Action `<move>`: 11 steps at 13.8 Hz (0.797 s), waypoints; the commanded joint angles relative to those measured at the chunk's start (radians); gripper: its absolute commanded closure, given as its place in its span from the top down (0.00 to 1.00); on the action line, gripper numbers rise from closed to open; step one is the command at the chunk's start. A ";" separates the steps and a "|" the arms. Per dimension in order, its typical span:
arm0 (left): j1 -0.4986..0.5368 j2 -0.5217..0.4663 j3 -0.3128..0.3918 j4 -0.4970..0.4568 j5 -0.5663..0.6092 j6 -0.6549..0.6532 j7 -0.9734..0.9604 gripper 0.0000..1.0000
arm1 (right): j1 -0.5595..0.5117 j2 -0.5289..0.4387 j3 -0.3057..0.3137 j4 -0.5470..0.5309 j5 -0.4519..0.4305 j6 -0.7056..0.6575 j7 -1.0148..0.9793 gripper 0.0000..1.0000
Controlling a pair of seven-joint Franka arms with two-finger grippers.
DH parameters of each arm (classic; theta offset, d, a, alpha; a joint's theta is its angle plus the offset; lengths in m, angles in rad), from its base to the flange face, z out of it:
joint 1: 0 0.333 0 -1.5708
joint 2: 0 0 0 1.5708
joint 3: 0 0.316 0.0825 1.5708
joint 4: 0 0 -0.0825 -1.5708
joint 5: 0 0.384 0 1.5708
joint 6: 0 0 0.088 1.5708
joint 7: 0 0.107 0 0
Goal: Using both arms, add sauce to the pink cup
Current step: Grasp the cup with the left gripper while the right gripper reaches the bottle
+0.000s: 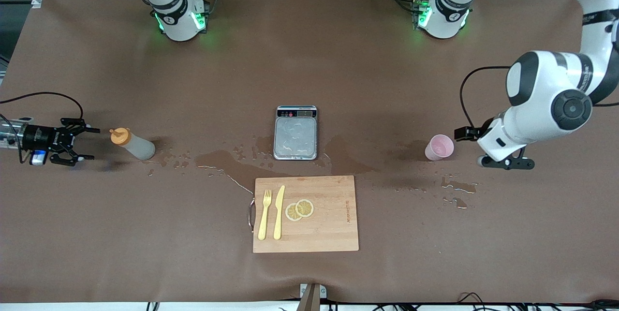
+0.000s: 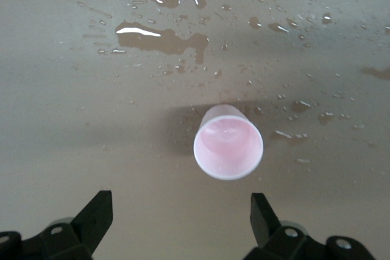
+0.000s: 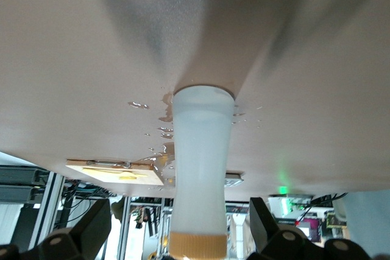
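Note:
The pink cup needs to be pinched by its rim (image 2: 228, 178) with my left gripper next, so that the pink cup's opening (image 2: 228, 148) stays open for sauce.
The sauce bottle (image 1: 131, 144), whitish with an orange cap, stands upright on the table toward the right arm's end. My right gripper (image 1: 89, 144) is open and level with the bottle, just short of it on the side of the right arm's end. In the right wrist view the bottle (image 3: 198, 168) shows between the open fingers (image 3: 91, 223) without touching them. The pink cup (image 1: 439, 147) stands upright toward the left arm's end. My left gripper (image 1: 483, 149) is open and empty beside the cup. In the left wrist view the cup (image 2: 228, 141) lies just ahead of the gripper (image 2: 180, 202).
A silver scale (image 1: 295, 132) sits mid-table. Nearer the front camera lies a wooden cutting board (image 1: 333, 224) with a yellow fork (image 1: 264, 214), a yellow knife (image 1: 279, 212) and lemon slices (image 1: 300, 209). Water puddles (image 1: 232, 163) (image 2: 161, 38) spread beside the scale and near the cup.

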 commanded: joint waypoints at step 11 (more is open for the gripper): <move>-0.003 0.133 -0.007 -0.121 -0.022 0.237 0.004 1.00 | 0.001 0.144 0.020 0.028 0.101 -0.078 0.017 1.00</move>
